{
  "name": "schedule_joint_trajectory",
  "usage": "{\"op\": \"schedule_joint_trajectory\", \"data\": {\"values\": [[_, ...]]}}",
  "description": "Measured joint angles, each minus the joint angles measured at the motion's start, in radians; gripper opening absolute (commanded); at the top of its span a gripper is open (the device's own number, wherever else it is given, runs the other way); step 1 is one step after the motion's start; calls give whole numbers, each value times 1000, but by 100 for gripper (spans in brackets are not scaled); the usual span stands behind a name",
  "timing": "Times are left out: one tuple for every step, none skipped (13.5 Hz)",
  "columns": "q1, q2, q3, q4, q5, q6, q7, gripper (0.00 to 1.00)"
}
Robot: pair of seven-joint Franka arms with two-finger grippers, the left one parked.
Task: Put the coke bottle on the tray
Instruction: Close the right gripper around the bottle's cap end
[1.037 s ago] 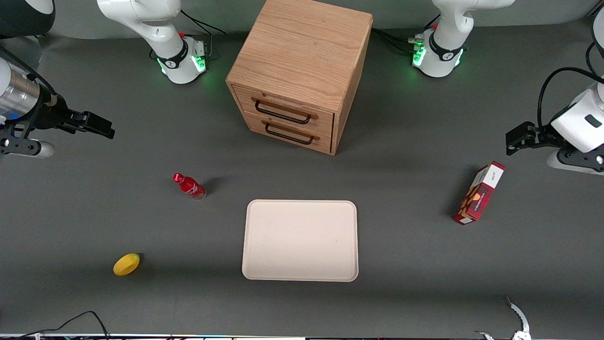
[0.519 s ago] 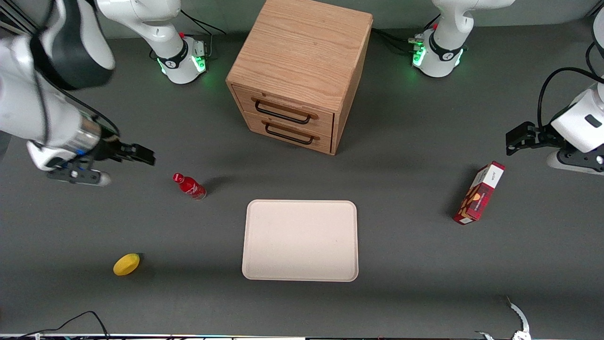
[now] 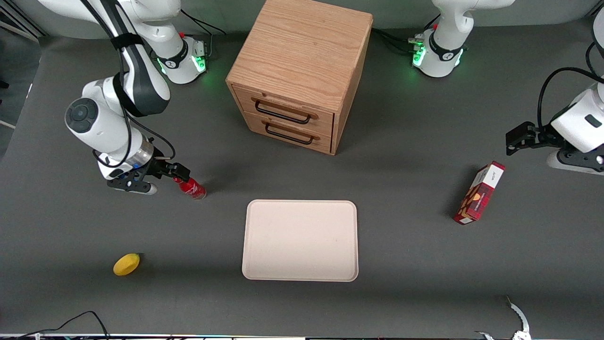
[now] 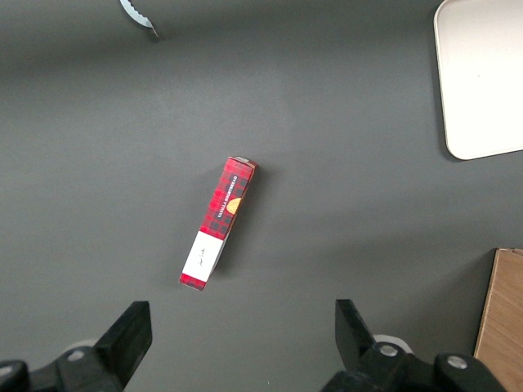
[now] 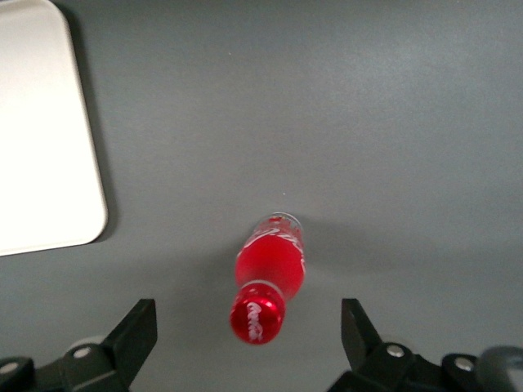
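Note:
The coke bottle needs to go on the tray, so my right gripper should next grab the bottle by its red end with the cap.
The coke bottle, small and red with a red cap, stands upright on the grey table, off the tray's corner toward the working arm's end. The cream tray lies flat and bare, nearer the front camera than the drawer cabinet. My right gripper is open and hangs just above the bottle's cap. In the right wrist view the bottle shows from above, its cap between the spread fingers of the gripper, touching neither. The tray's rim also shows there.
A wooden two-drawer cabinet stands farther from the front camera than the tray. A yellow fruit lies near the front edge toward the working arm's end. A red-and-white box lies toward the parked arm's end, also in the left wrist view.
My right arm has swung in from the table's end and its gripper now sits over the bottle's cap. The bottle and tray have not moved.

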Motion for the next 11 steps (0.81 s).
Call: {"op": "schedule_joint_trajectory", "data": {"values": [[0, 10, 0, -9, -33, 20, 26, 100], [0, 18, 1, -14, -63, 35, 55, 97], [0, 25, 6, -15, -82, 42, 74, 87], [0, 30, 12, -15, -90, 43, 86, 74], [0, 32, 15, -15, -92, 43, 90, 56], [0, 32, 17, -15, -92, 43, 90, 34], [0, 32, 17, -15, -92, 43, 90, 9], [0, 32, 17, -15, -92, 44, 90, 0], [0, 32, 17, -15, -92, 44, 90, 0], [1, 32, 17, -15, -93, 44, 90, 0], [3, 32, 17, -15, -96, 44, 90, 0]]}}
